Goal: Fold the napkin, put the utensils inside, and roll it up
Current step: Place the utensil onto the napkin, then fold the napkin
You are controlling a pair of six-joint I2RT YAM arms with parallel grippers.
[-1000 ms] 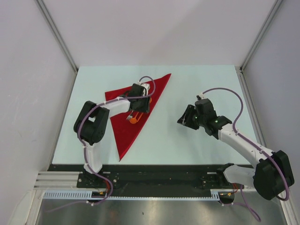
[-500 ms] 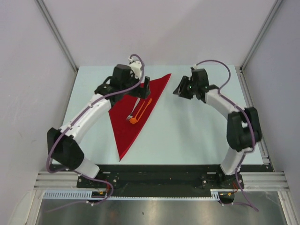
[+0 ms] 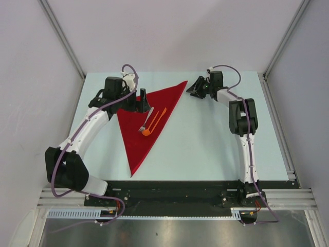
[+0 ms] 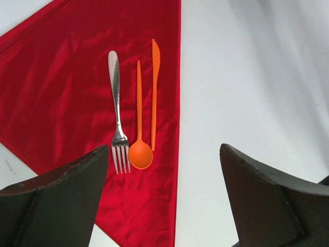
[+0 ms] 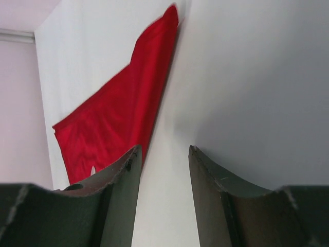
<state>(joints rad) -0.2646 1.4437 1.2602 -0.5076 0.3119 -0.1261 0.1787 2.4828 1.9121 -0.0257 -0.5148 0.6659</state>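
Observation:
My right gripper grabs the red napkin by the tip of its far corner (image 3: 185, 83) next, to fold it over the utensils.
The red napkin (image 3: 141, 128) lies folded into a flat triangle on the table's left half, with its far corner (image 3: 184, 82) pointing right. The utensils lie side by side on it: a silvery fork (image 3: 145, 120), an orange spoon (image 3: 148, 129) and an orange knife (image 3: 160, 117). In the left wrist view the fork (image 4: 117, 108), the spoon (image 4: 140, 152) and the knife (image 4: 154, 98) lie parallel near the napkin's (image 4: 61, 98) straight edge. My left gripper (image 3: 140, 101) hovers open and empty over the napkin's far left part. My right gripper (image 3: 191, 89) is open and empty beside the napkin's far corner (image 5: 123, 103).
The pale table (image 3: 216, 144) is bordered by white walls with metal posts at the back corners. The black mounting rail (image 3: 175, 193) runs along the near edge.
My left gripper has drawn back from over the utensils to the napkin's far left. My right arm has swung from mid-table to the far side, next to the napkin's far corner.

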